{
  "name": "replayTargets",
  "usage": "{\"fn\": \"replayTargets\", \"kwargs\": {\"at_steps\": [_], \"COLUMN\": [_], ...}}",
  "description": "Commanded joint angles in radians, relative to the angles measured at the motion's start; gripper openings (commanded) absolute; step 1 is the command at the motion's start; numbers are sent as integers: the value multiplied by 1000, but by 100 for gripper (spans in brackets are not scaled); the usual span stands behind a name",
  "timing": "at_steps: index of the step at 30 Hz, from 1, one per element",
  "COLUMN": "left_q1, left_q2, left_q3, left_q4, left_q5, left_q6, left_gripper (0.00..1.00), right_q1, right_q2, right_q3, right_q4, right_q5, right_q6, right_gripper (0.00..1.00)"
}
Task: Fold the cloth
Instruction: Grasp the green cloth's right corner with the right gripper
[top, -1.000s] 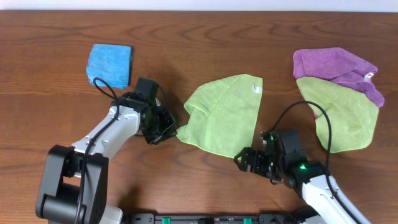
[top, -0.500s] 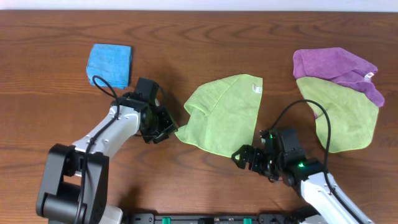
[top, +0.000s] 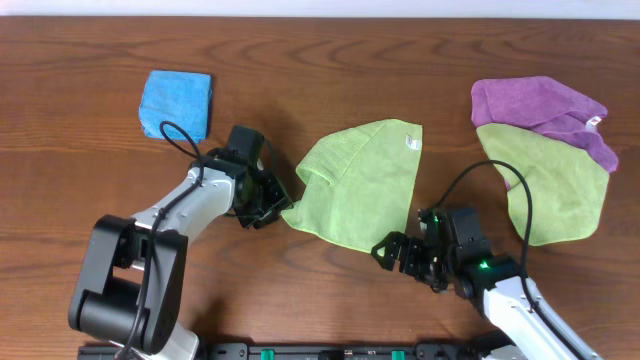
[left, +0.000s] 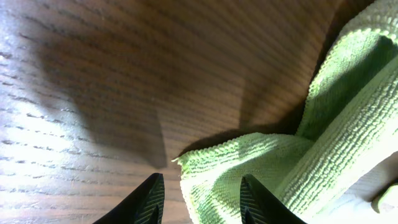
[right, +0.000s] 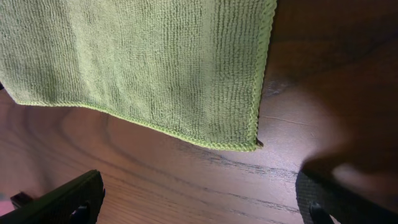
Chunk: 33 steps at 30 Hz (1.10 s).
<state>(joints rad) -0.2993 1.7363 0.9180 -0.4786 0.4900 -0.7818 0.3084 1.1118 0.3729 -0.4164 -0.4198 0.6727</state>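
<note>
My right gripper isn't ready to close on the cloth's near corner, and I need to move it about 3 cm outward and about 2 cm down first. Bare wood lies between its open fingers and that corner, so it would miss if it closed now.
The cloth (top: 357, 188) is lime green and lies partly folded at the table's middle, with a white tag (top: 410, 142) at its far right corner. My left gripper (top: 276, 208) is open at the cloth's left corner. In the left wrist view (left: 202, 202) that corner (left: 249, 165) lies between the two fingers, one finger over the cloth and one over bare wood. My right gripper (top: 393, 254) is open wide and empty just short of the cloth's near corner. In the right wrist view (right: 199, 205) that corner (right: 252, 144) lies a little ahead of the fingers.
A second lime-green cloth (top: 552, 195) lies at the right, with its far edge overlapping a purple cloth (top: 540, 105). A small folded blue cloth (top: 177, 103) lies at the far left. The table's front edge runs just behind both arms.
My left gripper has moved a little right, up to the cloth's left corner. My right gripper has edged slightly left toward the near corner. The cloth has not moved.
</note>
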Motion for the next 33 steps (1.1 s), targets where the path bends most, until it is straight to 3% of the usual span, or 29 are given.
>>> {"fn": "replayTargets", "kwargs": {"at_steps": [1, 6, 9, 11, 14, 22, 27, 33], "left_q1": [-3, -3, -3, -4, -6, 5, 24, 24], "left_q2": [28, 82, 121, 136, 149, 142, 69, -11], "left_q3": [3, 3, 3, 3, 3, 15, 38, 39], "left_q4": [5, 16, 43, 61, 73, 82, 2, -71], "left_q5": [0, 16, 61, 77, 86, 91, 58, 22], "left_q6": [-8, -19, -19, -27, -27, 25, 136, 176], "left_gripper": [42, 44, 41, 33, 6, 6, 6, 6], "right_q1": [-13, -13, -13, -13, -13, -13, -13, -13], "right_q2": [7, 7, 7, 7, 7, 7, 8, 10], "right_q3": [-10, -10, -10, -10, -10, -10, -10, -10], "right_q4": [-2, -2, -2, -2, -2, -2, 0, 6], "right_q5": [-7, -8, -12, -12, -16, -29, -21, 50], "right_q6": [23, 23, 23, 23, 23, 23, 30, 40], "right_gripper": [99, 99, 99, 99, 99, 99, 99, 97]}}
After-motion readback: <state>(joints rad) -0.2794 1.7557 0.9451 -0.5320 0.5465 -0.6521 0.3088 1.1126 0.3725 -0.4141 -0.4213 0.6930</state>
